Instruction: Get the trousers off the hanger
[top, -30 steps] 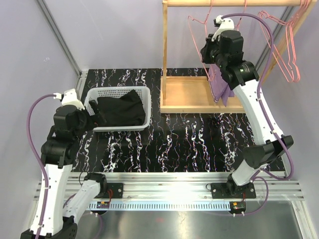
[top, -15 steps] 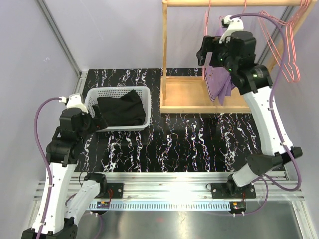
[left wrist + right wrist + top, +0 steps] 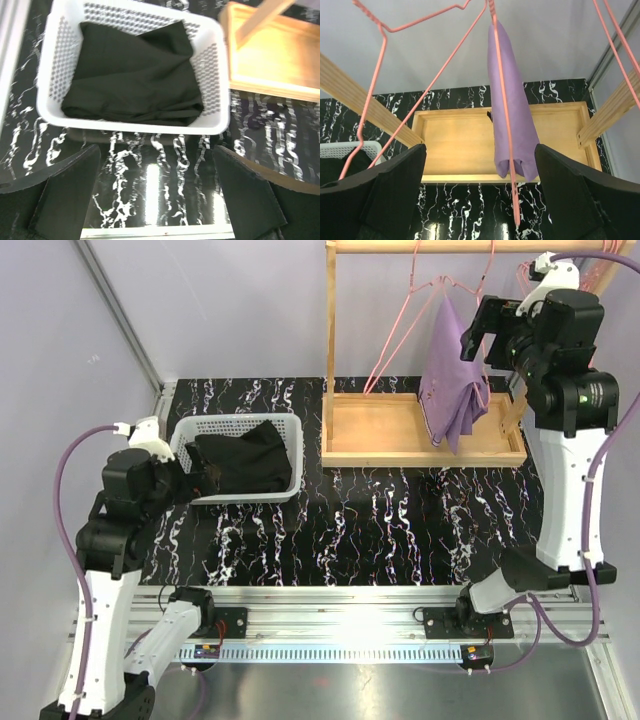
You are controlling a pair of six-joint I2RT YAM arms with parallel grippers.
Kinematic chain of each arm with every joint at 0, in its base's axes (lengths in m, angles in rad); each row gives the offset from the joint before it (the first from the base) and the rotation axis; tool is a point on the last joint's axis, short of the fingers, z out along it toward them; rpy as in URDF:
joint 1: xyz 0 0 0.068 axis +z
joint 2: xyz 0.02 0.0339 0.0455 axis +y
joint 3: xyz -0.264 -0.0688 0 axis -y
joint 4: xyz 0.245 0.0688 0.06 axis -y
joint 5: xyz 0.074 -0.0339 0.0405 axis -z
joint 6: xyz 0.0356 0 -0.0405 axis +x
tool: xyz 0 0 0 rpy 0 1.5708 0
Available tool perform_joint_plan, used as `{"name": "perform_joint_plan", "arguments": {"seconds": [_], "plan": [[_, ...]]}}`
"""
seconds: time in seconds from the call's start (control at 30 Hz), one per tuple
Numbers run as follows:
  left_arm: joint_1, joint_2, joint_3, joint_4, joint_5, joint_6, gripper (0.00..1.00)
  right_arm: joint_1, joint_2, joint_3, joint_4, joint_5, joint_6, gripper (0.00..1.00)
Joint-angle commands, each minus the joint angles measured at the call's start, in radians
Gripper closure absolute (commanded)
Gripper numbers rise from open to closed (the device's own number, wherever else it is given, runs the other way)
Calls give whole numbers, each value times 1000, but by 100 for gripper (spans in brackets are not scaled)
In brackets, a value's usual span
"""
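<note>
The robot should next grip the pink hanger's bare near-end wire (image 3: 486, 378) with its right gripper, so the hanger's hook stays free and the purple trousers are free to be removed.
The light purple trousers (image 3: 450, 380) hang folded over a pink hanger (image 3: 440, 288) on the wooden rack's rail (image 3: 400, 246). My right gripper (image 3: 474, 342) is high up just right of them, open and apart from the cloth. In the right wrist view the purple trousers (image 3: 512, 115) and the hanger wire (image 3: 506, 150) hang ahead of my open right gripper (image 3: 480, 195). The black trousers (image 3: 245, 455) lie in a white basket (image 3: 292, 425). My left gripper (image 3: 193, 475) is at the basket's near left corner. In the left wrist view it (image 3: 157, 195) stands open and empty before the black trousers (image 3: 132, 75).
An empty pink hanger (image 3: 395, 340) leans left of the purple trousers, and more hangers (image 3: 522, 275) hang behind my right arm. The rack has an upright post (image 3: 329, 340) and a shallow wooden base tray (image 3: 380, 430). The table is black marble-patterned (image 3: 400, 520).
My right gripper has opened, let go of the empty pink hanger and pulled up and to the right. The trousers still hang on their hanger. The left arm barely shifted.
</note>
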Motion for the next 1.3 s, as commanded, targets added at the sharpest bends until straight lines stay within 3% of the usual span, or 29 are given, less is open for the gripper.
{"name": "perform_joint_plan", "arguments": {"seconds": [0.0,0.27,0.4,0.8,0.83,0.97,1.07,1.27], "plan": [[-1,5,91,-38,112,18,1,-38,91,67,-80,-121,-45,3],[-1,-18,134,-68,189,27,1,-87,173,38,-17,-129,-50,17],[-1,-23,122,-72,201,33,1,-89,243,92,-36,-169,-61,39],[-1,-18,29,-26,237,37,1,-92,320,179,-36,-150,-61,76],[-1,-18,24,-22,244,37,1,-92,322,186,-40,-155,-61,85],[-1,-15,-5,-6,249,40,1,-92,322,212,-43,-155,-58,88],[-1,-7,-22,-3,254,37,1,-92,323,219,-42,-152,-58,100],[-1,2,-31,4,263,37,1,-92,300,250,-8,-166,-44,100]]}}
